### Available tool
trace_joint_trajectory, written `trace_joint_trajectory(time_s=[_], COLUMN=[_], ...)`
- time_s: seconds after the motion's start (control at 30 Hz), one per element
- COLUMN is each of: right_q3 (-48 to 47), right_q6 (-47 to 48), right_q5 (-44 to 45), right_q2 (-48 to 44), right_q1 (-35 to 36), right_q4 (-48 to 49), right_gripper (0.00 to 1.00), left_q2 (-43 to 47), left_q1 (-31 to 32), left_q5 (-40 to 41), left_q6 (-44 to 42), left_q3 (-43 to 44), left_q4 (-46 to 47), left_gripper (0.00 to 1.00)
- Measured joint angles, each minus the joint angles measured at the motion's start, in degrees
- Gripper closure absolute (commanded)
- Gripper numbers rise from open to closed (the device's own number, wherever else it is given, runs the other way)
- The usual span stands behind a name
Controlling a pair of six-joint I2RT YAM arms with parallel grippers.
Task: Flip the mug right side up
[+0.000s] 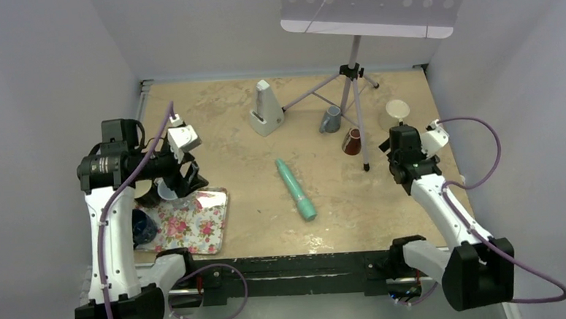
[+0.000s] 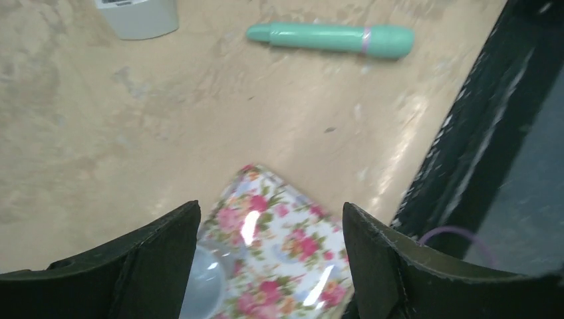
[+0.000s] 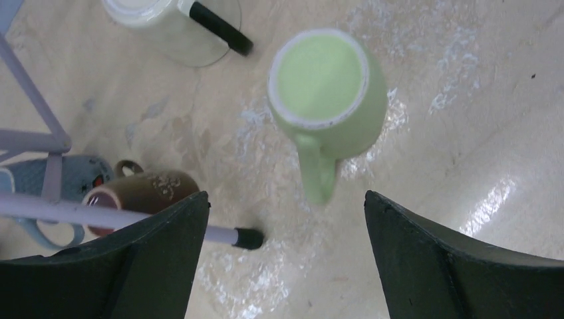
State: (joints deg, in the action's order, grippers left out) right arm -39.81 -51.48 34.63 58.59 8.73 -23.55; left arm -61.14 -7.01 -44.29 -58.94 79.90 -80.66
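My right gripper reaches the green mug (image 3: 327, 90) next and grips its handle (image 3: 317, 174), which leaves the mug's base free for my left gripper to turn it upright.
A light green mug (image 3: 327, 90) stands upside down on the table, its flat white-rimmed base up and its handle pointing towards my right gripper (image 3: 286, 266). That gripper is open and empty, hovering above and just short of the mug, with the handle between the lines of its fingers. In the top view the right gripper (image 1: 406, 162) hides the mug. My left gripper (image 2: 271, 266) is open and empty above the floral tray (image 2: 292, 246), also seen in the top view (image 1: 184, 173).
A brown mug (image 3: 143, 193) stands beside a grey-blue mug (image 3: 73, 174) under the tripod legs (image 3: 100, 219). A clear upturned cup (image 3: 166, 26), a white metronome (image 1: 265, 109), a teal tube (image 1: 296, 189) and the tray (image 1: 196, 222) with a clear cup (image 2: 203, 286) are around.
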Motion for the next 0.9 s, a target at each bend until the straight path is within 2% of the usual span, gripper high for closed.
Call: trace_joint_trajectory(time_s=[0.07,0.17,0.33,0.4,0.43,0.6,0.63,0.77,0.9], right_q3=[0.0,-0.26,-1.6,-1.79,-1.79,-2.47,-2.78,-2.89,-2.23], right_q6=[1.27,1.9,2.51,2.25,2.03,0.35,-0.28,-0.81,0.13], right_q5=[-0.02,-0.15,-2.75,-3.3,-3.63,-4.57,-5.51,-6.51,-7.54], right_q2=[2.78,7.61,18.8,21.05,21.62,22.91,23.67,23.3,18.38], right_q1=[-2.34,-5.22,-7.26,-7.34,-7.45,-8.81,-9.33,-10.62,-10.78], right_q4=[2.43,5.68,8.15,8.15,8.11,8.09,8.76,9.97,7.67], right_gripper=[0.12,0.16,0.19,0.26,0.33,0.9,0.98,1.0,1.0], left_q2=[2.97,6.05,5.81,5.42,5.42,5.35,5.31,5.03,4.79], left_q1=[0.02,0.02,0.02,0.02,0.02,0.02,0.02,0.02,0.02], left_q5=[-4.52,-6.03,-5.64,-5.92,-6.47,-10.27,-10.86,-11.69,-11.17], left_q6=[14.01,27.08,38.53,40.52,41.38,44.04,44.72,47.36,50.21], left_q3=[-3.52,-8.33,-10.1,-10.1,-10.1,-9.92,-9.84,-9.03,-8.83], left_q4=[4.5,9.7,14.86,15.98,16.28,16.83,16.9,17.25,17.4], left_gripper=[0.19,0.19,0.19,0.2,0.2,0.2,0.2,0.19,0.19])
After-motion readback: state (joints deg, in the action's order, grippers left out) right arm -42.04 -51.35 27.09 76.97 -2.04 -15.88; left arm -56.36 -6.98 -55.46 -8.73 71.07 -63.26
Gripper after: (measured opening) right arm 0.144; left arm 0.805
